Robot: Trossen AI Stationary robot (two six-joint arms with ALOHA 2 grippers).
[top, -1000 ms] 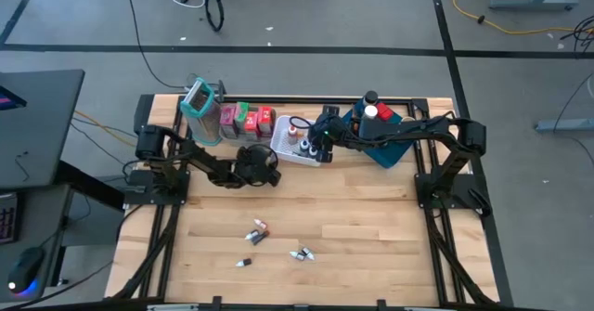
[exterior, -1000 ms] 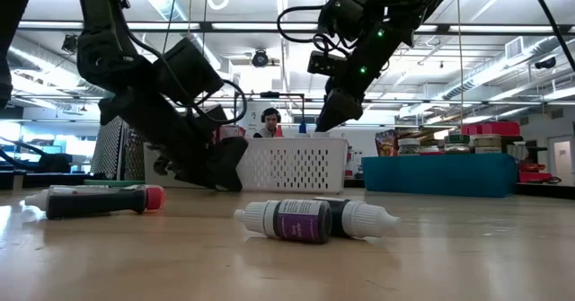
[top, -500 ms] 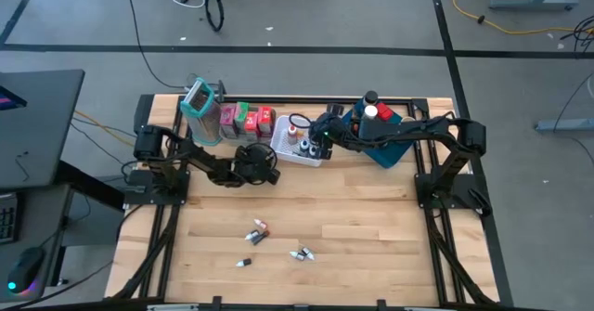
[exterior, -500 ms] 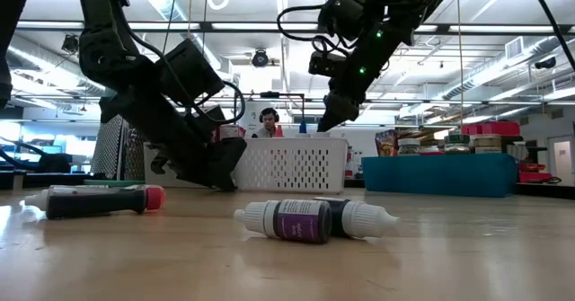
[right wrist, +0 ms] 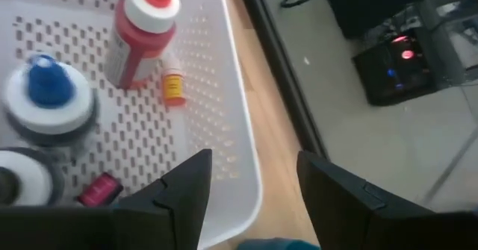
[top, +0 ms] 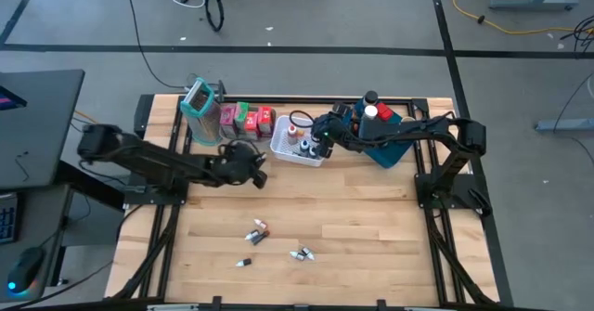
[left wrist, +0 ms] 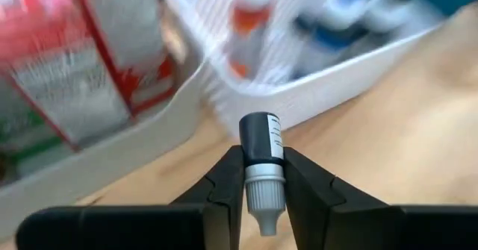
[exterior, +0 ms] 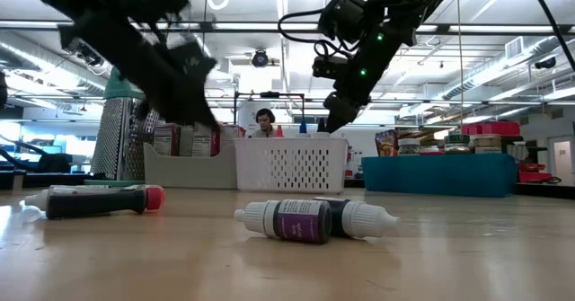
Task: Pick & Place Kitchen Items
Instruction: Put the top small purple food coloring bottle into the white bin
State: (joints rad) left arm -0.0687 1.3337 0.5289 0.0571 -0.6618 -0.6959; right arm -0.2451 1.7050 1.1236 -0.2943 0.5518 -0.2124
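The small black bottle hangs outside the basket's near rim, so it is too early to release. My left gripper should move it about 10 cm across, over the basket, next, before opening.
My left gripper hangs above the table just in front of the clear bin and is shut on a small black bottle with a grey cap. My right gripper hovers open over the white mesh basket, its fingers around nothing. In the basket stand a red bottle, a tiny yellow bottle and a blue-lidded jar. Several red, pink and green cartons stand in the bin. More small bottles lie on their sides on the wood. My left gripper pinches the small bottle between its two fingers where the black body meets the grey cap. The fingers slant down toward the table's far edge, and the bottle lies along them with its cap tip pointing back at the wrist. It is lifted clear of the table.
A blue tray with jars stands right of the basket. A teal-topped grater stands at the bin's left end. A red-capped tube and other tiny bottles lie near the front. A person sits beyond the table.
My left gripper has risen from the table top in front of the bin and drawn slightly toward the table's left edge. The arm behind it has pulled back to the left.
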